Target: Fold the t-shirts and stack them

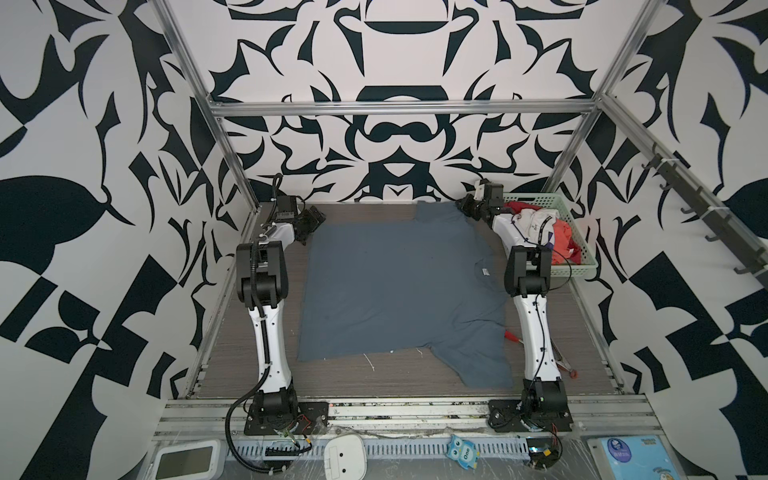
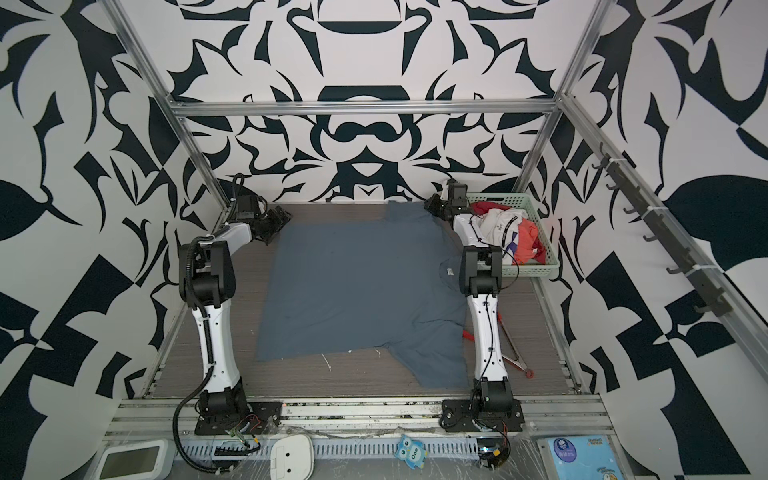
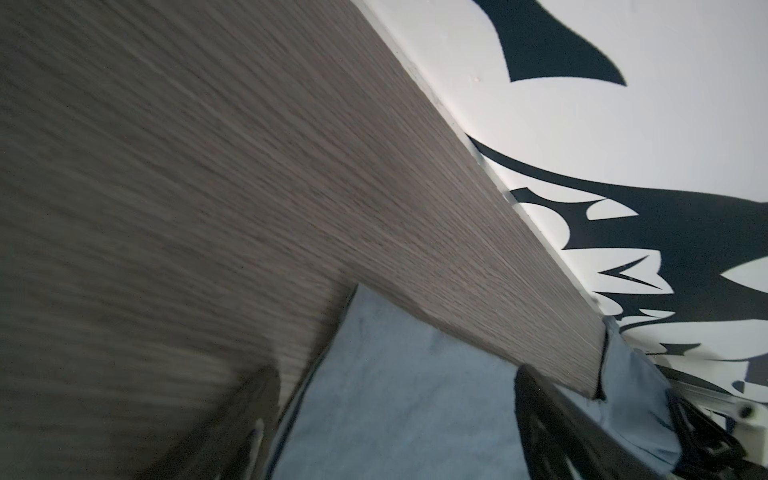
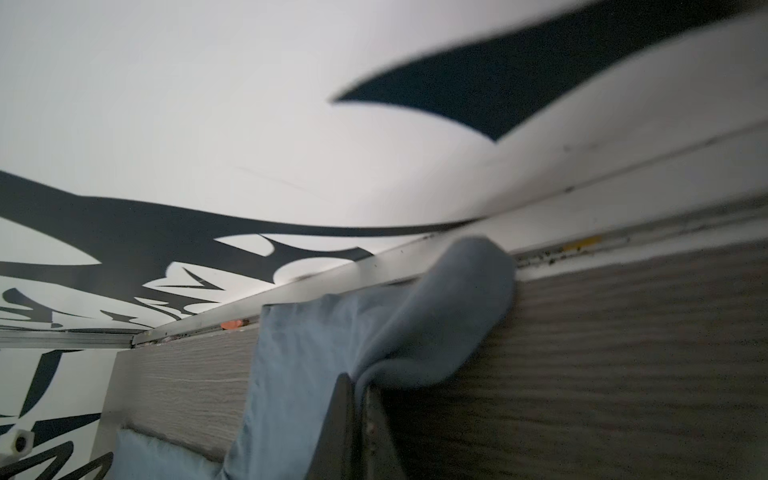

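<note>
The t-shirt's side needs to be folded over evenly. My left gripper will next grab the slate blue-grey t-shirt by its far corner point(image 1: 316, 227), opposite the held sleeve point(image 1: 440, 211).
A slate blue-grey t-shirt point(image 1: 399, 286) point(image 2: 361, 286) lies spread flat on the wooden table in both top views. One sleeve points to the back wall and the other to the front right. My left gripper point(image 1: 308, 232) point(image 3: 395, 374) hovers open at the shirt's far left corner, with blue cloth point(image 3: 415, 436) showing between its fingers. My right gripper point(image 1: 462, 207) point(image 4: 359, 382) is shut on the t-shirt's far sleeve edge, and the cloth point(image 4: 449, 307) bunches up above the jaws. A white t-shirt point(image 1: 536, 220) and a red-orange one point(image 1: 563, 239) lie crumpled in the basket.
The pale green lattice basket point(image 1: 582, 259) stands at the back right, just beside the right arm. Red-handled tongs point(image 1: 559, 355) lie on the table by the right arm's base. The back wall and metal rail point(image 4: 316, 286) run close behind both grippers.
</note>
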{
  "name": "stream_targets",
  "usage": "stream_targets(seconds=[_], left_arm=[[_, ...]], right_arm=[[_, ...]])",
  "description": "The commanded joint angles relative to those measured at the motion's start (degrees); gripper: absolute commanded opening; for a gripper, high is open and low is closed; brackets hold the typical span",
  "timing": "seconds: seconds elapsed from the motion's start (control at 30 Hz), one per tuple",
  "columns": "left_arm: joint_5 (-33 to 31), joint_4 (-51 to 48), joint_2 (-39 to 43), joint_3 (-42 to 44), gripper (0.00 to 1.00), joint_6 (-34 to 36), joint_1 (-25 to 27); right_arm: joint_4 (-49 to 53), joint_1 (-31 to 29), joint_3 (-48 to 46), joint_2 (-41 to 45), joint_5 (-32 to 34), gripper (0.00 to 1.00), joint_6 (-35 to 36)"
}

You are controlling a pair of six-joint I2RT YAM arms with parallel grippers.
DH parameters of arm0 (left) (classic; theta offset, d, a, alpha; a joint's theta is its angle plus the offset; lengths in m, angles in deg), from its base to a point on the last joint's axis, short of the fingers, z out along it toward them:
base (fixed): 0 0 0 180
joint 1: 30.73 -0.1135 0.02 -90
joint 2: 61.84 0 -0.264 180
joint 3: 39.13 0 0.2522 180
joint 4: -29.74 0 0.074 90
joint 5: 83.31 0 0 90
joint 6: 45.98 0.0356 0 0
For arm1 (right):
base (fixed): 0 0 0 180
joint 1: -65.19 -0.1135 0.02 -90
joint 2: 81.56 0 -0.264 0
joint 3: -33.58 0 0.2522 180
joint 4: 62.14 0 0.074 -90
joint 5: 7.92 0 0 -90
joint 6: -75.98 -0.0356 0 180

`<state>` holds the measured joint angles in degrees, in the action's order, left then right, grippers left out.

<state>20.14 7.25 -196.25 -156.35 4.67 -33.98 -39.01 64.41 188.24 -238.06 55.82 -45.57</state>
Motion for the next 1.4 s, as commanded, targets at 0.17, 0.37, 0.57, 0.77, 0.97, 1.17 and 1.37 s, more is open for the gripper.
stream_targets(seconds=[0.17, 0.37, 0.57, 0.77, 0.97, 1.17, 1.37], left_arm=[[-7.3, -15.7, -5.9, -12.8, 0.88, 8.8, 0.8], [-2.5, -17.1, -10.3, -19.7, 0.87, 12.9, 2.3], [-1.0, -21.4, -16.3, -29.4, 0.76, 13.4, 3.3], [-1.3, -20.7, -17.8, -30.3, 0.58, 12.5, 3.8], [-4.0, -19.5, -16.3, -27.1, 0.3, 12.5, 3.8], [-4.6, -17.1, -15.1, -25.6, 0.0, 11.6, 3.8], [-4.1, -12.3, -10.9, -21.1, 0.0, 10.8, 3.8]], right_arm=[[4.4, -0.9, 2.5, 6.0, 2.5, 0.05, 10.7], [5.9, -1.0, 3.7, 4.8, 1.7, 0.15, 10.6], [6.6, -0.9, 3.4, 4.2, 2.5, 0.27, 11.0], [6.6, -0.9, 3.5, 4.2, 4.3, 0.22, 11.0], [7.0, -1.0, 3.3, 4.6, 5.3, 0.04, 11.2], [7.1, -1.0, 3.8, 4.6, 5.3, 0.0, 10.5], [6.7, -1.0, 3.5, 6.0, 4.2, 0.0, 10.3]])
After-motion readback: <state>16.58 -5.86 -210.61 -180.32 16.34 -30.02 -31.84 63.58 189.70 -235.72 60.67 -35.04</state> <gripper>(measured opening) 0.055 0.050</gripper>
